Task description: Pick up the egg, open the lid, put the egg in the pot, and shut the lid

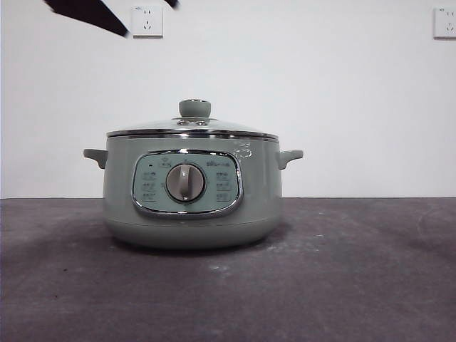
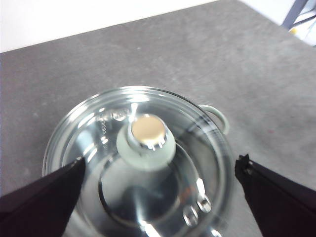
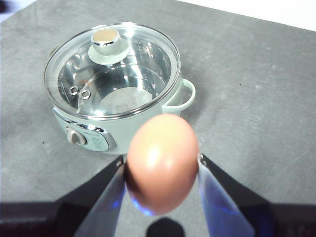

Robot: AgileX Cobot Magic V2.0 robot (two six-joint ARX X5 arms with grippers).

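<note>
The glass lid is wider than my open fingers, so my left gripper should next grab it by the narrow knob on top.
The pale sage-green pot stands in the middle of the table with its glass lid on it. My left gripper is open above the lid, its jaws on either side of the pale-green knob and clear of it. A black tip of an arm shows at the top left of the front view. My right gripper is shut on the brown-orange egg and holds it in the air, off to one side of the pot. The egg is out of the front view.
The dark grey table runs to a white wall with two sockets. The pot's side handles stick out left and right. The grey dial faces the front camera.
</note>
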